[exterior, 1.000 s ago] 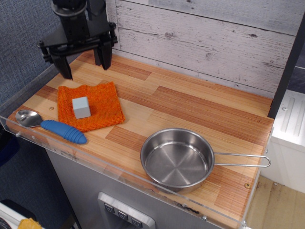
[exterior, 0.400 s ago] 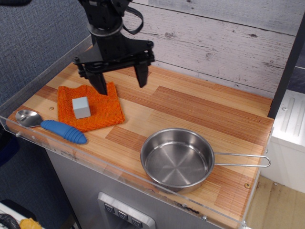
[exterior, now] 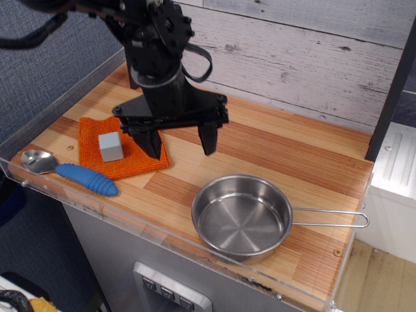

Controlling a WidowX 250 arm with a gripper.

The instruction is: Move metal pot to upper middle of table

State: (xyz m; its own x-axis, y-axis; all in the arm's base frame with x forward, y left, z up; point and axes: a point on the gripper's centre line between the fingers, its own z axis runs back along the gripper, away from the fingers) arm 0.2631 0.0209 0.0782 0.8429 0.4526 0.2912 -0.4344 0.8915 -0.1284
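My gripper will grab the pot's rim (exterior: 198,201) next, to move the metal pot (exterior: 241,217) to the upper middle of the table.
The metal pot (exterior: 241,217) is a shallow shiny steel pan sitting at the front right of the wood-plank table (exterior: 273,153). Its thin wire-loop handle (exterior: 331,220) points right. My black gripper (exterior: 181,146) hangs open above the table's middle, up and left of the pot, not touching it. Its two fingers point down, one over the edge of the orange cloth and one over bare wood. It holds nothing.
An orange cloth (exterior: 130,159) with a small grey block (exterior: 110,146) lies at the left. A metal spoon with a blue handle (exterior: 71,172) lies by the front left rim. A clear acrylic rim (exterior: 149,227) edges the table. A whitewashed plank wall stands behind.
My gripper has moved from the far left back corner toward the right and front, closer to the pot, staying open. The pot, cloth, block and spoon have not moved.
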